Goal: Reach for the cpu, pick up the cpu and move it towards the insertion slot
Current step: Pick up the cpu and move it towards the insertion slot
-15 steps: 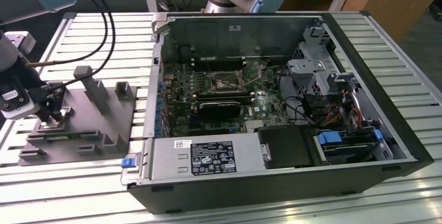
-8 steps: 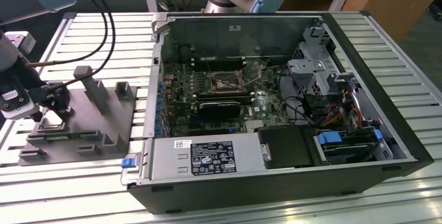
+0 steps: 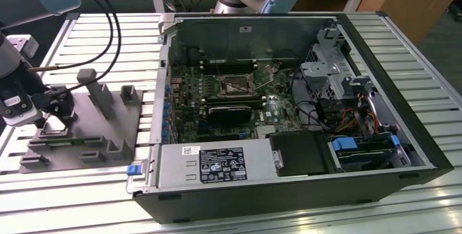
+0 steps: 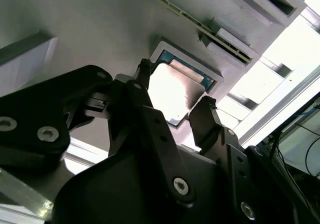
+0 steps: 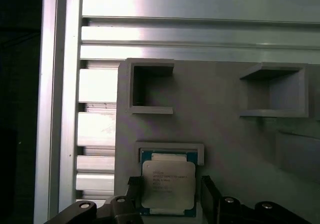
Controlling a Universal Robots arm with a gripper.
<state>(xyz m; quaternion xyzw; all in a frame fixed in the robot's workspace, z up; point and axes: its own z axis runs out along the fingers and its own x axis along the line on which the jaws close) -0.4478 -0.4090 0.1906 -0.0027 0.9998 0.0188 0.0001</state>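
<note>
The gripper should grab the cpu by its exposed side edges next, because the raised bracket of the fixture wraps around the cpu's end corners.
The cpu [image 5: 168,185], a small square chip with a silvery top, lies flat in a recess of the grey moulded fixture [image 5: 220,144]. In both wrist views my gripper [image 5: 170,190] is lowered over it, open, with one black finger [image 5: 136,185] at one edge of the chip and the other finger [image 5: 207,191] a little off the opposite edge. The second wrist view shows the cpu [image 4: 172,91] bright between the fingertips [image 4: 204,106]. In the exterior view my gripper [image 3: 58,116] hangs over the fixture [image 3: 86,131] at the left, and the insertion slot [image 3: 235,86] sits on the motherboard inside the open computer case.
The fixture has upright posts [image 3: 97,91] and square pockets [image 5: 150,86] close to my gripper. The case's metal wall [image 3: 160,82] stands between the fixture and the motherboard. Cables [image 3: 108,23] hang over the slatted aluminium table [image 3: 108,45]. A power supply [image 3: 216,164] fills the case's near side.
</note>
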